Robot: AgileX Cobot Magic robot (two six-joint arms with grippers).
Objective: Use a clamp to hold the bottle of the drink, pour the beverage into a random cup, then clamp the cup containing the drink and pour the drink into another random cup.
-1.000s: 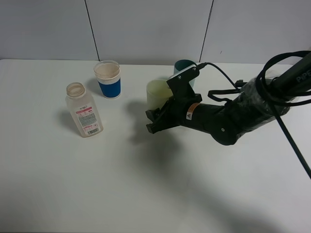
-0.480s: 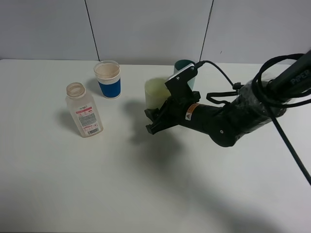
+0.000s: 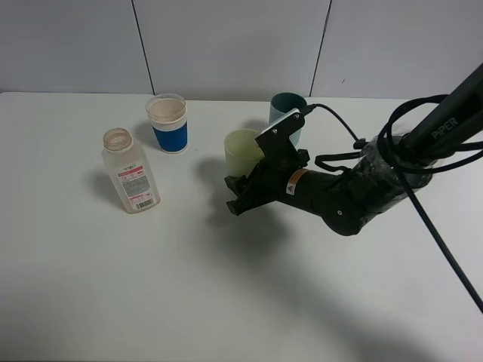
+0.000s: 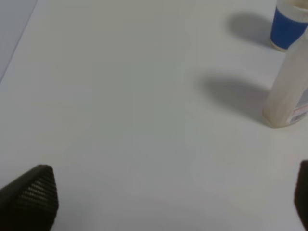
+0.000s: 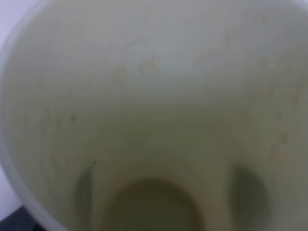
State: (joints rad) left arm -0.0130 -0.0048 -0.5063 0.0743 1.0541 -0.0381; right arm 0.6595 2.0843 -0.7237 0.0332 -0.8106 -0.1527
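Note:
The pale yellow-green cup's side [image 3: 236, 164] meets its shadow on the tabletop, so the cup would settle upright and my right gripper should open its fingers.
My right gripper [image 3: 240, 190] is shut on the lower part of the pale yellow-green cup [image 3: 243, 151], held roughly upright just over the table. The cup's inside [image 5: 154, 96] fills the right wrist view. Its bottom looks faintly brown, and I cannot tell whether liquid lies there. The teal cup [image 3: 287, 111] stands just behind the arm. The bottle [image 3: 130, 172] stands uncapped at the left, also seen as the bottle [image 4: 289, 91] in the left wrist view. My left gripper [image 4: 166, 202] is open over bare table, well short of the bottle.
A white cup with a blue band [image 3: 168, 123] stands behind the bottle and shows as the white cup [image 4: 288, 24] in the left wrist view. Black cables [image 3: 423, 143] trail from the right arm. The white table [image 3: 151, 286] ends at a grey wall behind.
The right arm has sunk slightly and shifted with the yellow-green cup, uncovering more of the teal cup behind it. The bottle and the white cup have not moved.

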